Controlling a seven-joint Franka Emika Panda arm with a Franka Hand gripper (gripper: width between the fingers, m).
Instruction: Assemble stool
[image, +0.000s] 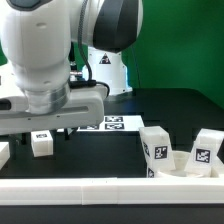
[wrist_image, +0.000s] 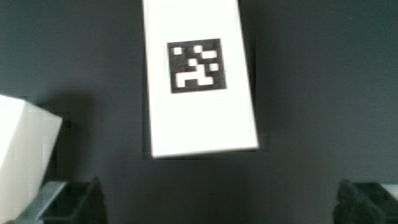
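Observation:
My fingers stop short of the leg's near end and would miss the leg if closed now, so my gripper should lower about 3 cm and move about 3 cm toward the leg first, then close on it.
In the wrist view a long white stool leg (wrist_image: 199, 85) with a square tag lies on the black table, just beyond my open gripper (wrist_image: 217, 205). Both dark fingertips (wrist_image: 75, 202) stand wide apart with nothing between them. In the exterior view this leg (image: 41, 143) lies at the left, right below my gripper (image: 42, 126), which is mostly hidden by the arm. At the exterior view's right, the round white seat (image: 182, 168) lies by the front rail with two tagged legs (image: 155, 148) (image: 205, 150) standing at it.
Another white piece (wrist_image: 25, 135) lies close beside the leg; it shows at the exterior view's left edge (image: 3, 152). The marker board (image: 112, 123) lies behind. A long white rail (image: 90, 190) runs along the front. The arm's base (image: 108, 68) stands at the back.

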